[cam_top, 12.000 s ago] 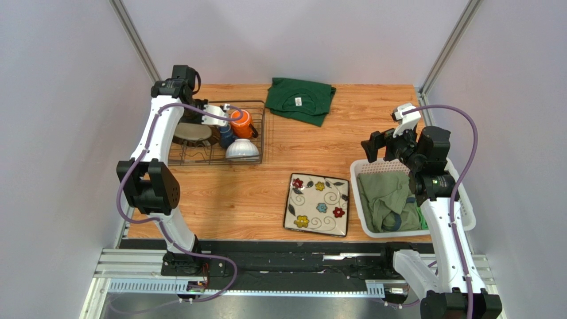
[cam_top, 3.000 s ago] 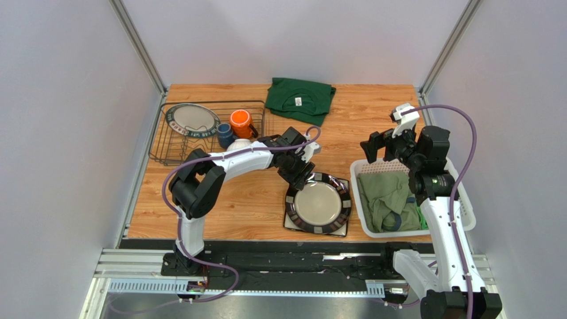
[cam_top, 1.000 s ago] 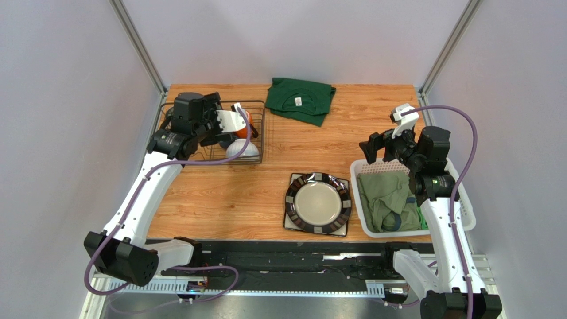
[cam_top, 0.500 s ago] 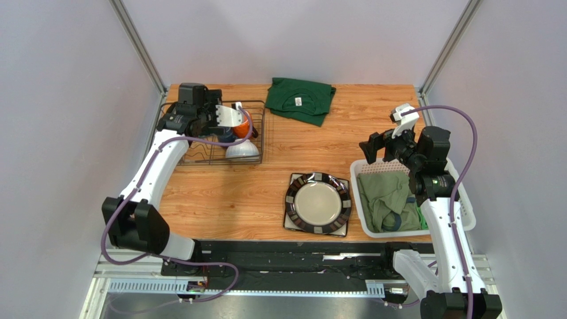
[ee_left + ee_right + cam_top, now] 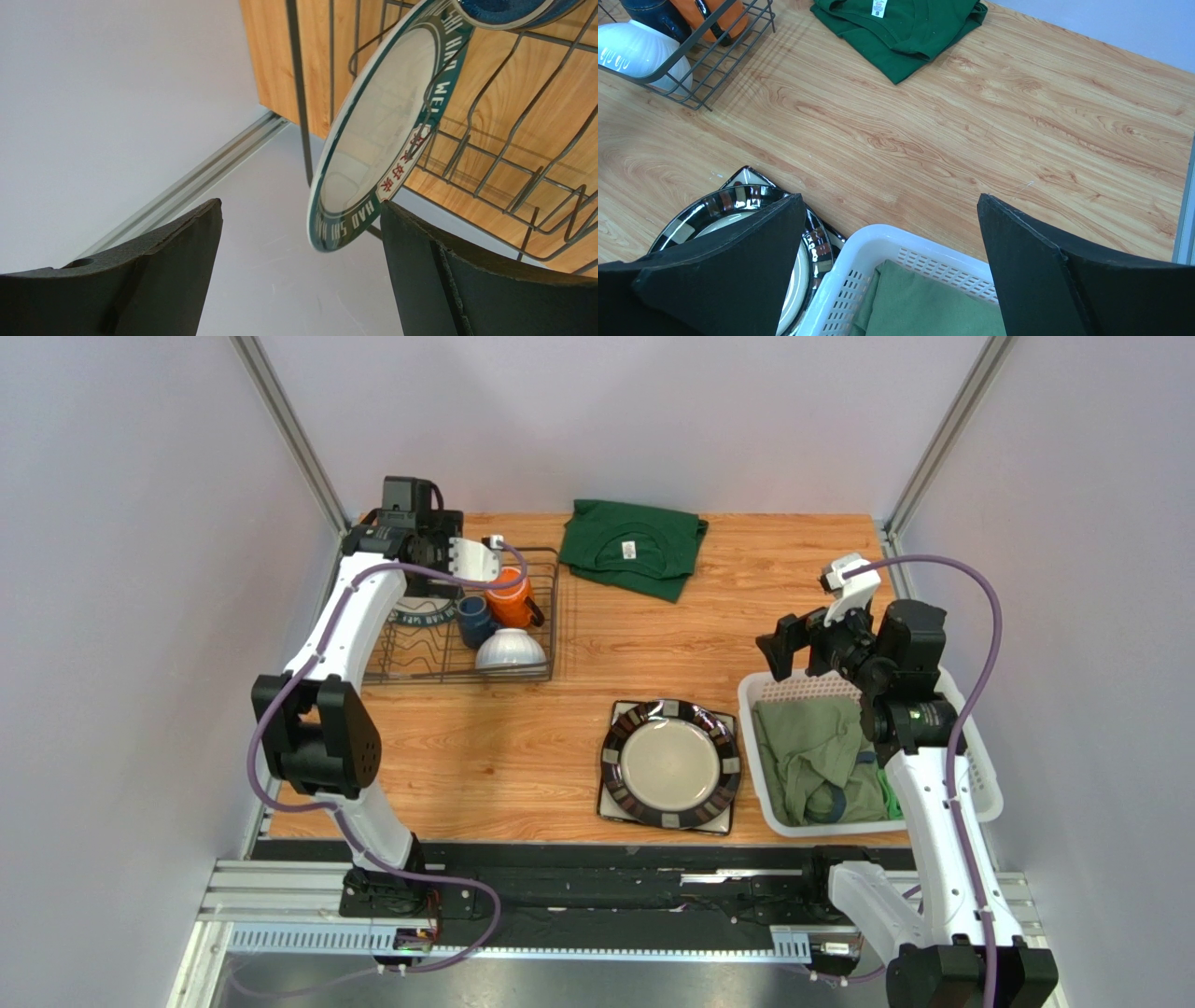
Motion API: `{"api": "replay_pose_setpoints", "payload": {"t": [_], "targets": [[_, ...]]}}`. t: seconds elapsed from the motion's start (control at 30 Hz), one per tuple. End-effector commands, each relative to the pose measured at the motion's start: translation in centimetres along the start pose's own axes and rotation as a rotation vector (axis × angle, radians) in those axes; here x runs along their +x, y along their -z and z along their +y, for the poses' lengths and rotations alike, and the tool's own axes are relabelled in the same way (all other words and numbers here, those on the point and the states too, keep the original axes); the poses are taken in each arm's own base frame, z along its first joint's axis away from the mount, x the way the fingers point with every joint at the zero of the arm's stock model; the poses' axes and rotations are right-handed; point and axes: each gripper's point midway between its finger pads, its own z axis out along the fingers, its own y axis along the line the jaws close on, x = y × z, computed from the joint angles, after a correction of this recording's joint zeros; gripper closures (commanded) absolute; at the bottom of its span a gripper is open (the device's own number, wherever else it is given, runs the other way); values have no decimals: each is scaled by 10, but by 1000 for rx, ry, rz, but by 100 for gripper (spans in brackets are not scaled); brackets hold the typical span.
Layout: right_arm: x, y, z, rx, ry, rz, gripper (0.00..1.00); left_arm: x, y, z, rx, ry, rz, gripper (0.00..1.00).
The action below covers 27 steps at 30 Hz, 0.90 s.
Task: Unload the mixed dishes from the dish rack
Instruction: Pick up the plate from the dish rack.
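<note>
My left gripper needs to move about 4 cm down and about 3 cm to the left before it closes on the lettered plate's edge, because its fingers stop short of that edge in the left wrist view.
The dish rack (image 5: 421,665) stands at the table's back left. It holds a green-rimmed lettered plate (image 5: 415,612) on edge, a dark blue mug (image 5: 474,620), an orange mug (image 5: 508,598) and a small white bowl (image 5: 509,653). My left gripper (image 5: 421,560) hangs open over the rack's back left. In the left wrist view the lettered plate (image 5: 382,133) leans in the rack's wires (image 5: 491,164). Its near rim lies just beyond the fingertips of my left gripper (image 5: 300,210), closer to the right one and untouched. The round dark-rimmed plate (image 5: 671,767) lies on the square cream plate (image 5: 720,821) mid-table. My right gripper (image 5: 807,651) is open.
A white slatted basket (image 5: 982,784) with green cloth sits at the right, below my right gripper (image 5: 891,203). A folded dark green shirt (image 5: 631,546) lies at the back centre. Grey walls and a metal rail (image 5: 175,196) close in left of the rack.
My left arm has edged a little further back above the rack's back left corner, over the lettered plate, and its jaws have opened wide. The right arm has not moved.
</note>
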Motion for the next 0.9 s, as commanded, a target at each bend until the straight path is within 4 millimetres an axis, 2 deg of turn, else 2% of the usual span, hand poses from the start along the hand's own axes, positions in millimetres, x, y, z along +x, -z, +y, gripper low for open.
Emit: {"api": "replay_pose_setpoints", "payload": {"t": [0.0, 0.2, 0.43, 0.6, 0.87], "targets": [[-7, 1, 0, -3, 24, -15, 1, 8, -6, -1, 60, -28, 11, 9], [-7, 0, -1, 0, 24, -11, 1, 13, -24, 4, 72, -36, 34, 10], [-6, 0, -1, -1, 22, -7, 1, 23, -43, 1, 125, -45, 92, 20], [-5, 0, -1, -1, 23, -6, 1, 27, -46, -1, 146, -47, 111, 27], [-6, 0, -1, 0, 24, -7, 1, 32, -47, -3, 168, -45, 138, 60]]}}
